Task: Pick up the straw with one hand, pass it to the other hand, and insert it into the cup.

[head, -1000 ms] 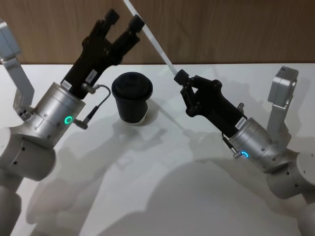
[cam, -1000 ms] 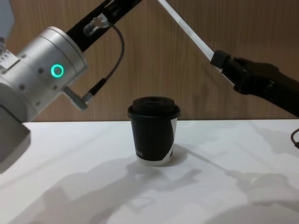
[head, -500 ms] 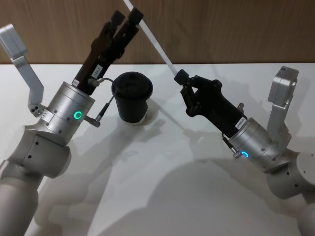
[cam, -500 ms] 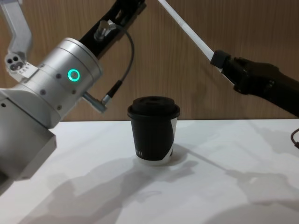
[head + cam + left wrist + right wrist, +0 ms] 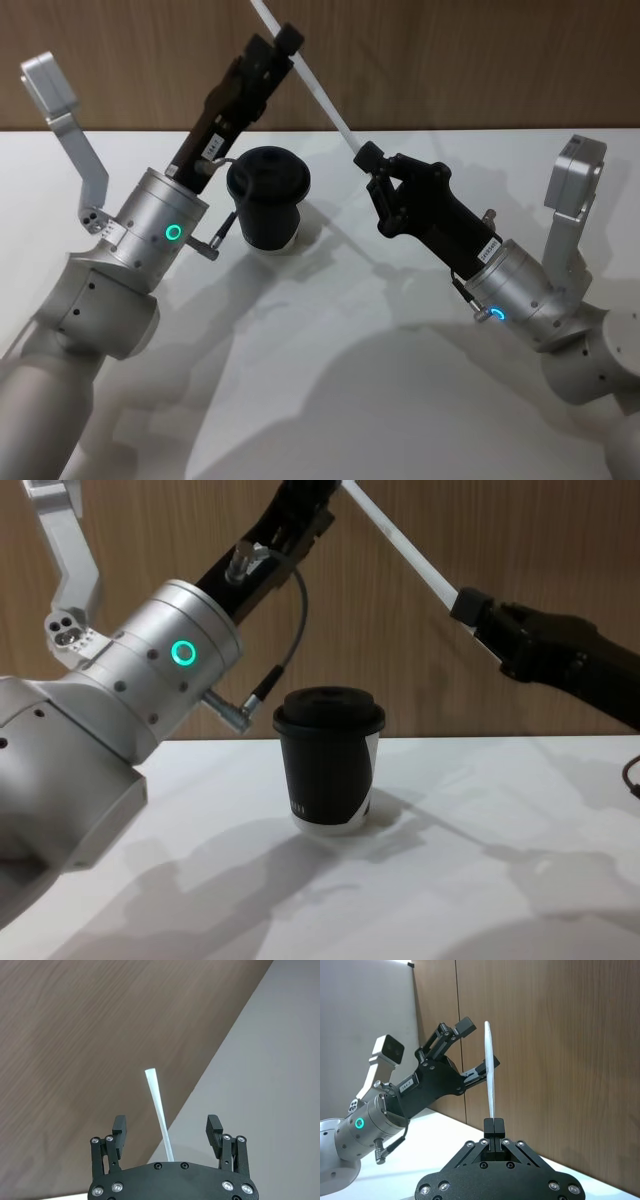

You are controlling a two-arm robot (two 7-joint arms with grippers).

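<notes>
The straw's lower end needs to go into the cup. My left gripper should next pick up the straw by its upper part for that.
My right gripper is shut on the lower end of the white straw, which slants up and to the left over the table. In the right wrist view that same right gripper pinches the straw upright. My left gripper is raised behind the cup and stands open, its fingers on either side of the straw's upper part. The left wrist view shows the straw in the gap of the left gripper, touching neither finger. The black lidded cup stands upright on the table below and between the two arms.
The white table ends at a wooden wall behind. My left wrist's thin black cable loops close to the cup's lid. Open tabletop lies in front of the cup.
My left arm has swung right and turned its wrist, bringing its open fingers around the upper part of the straw. The right gripper, straw and cup have stayed still.
</notes>
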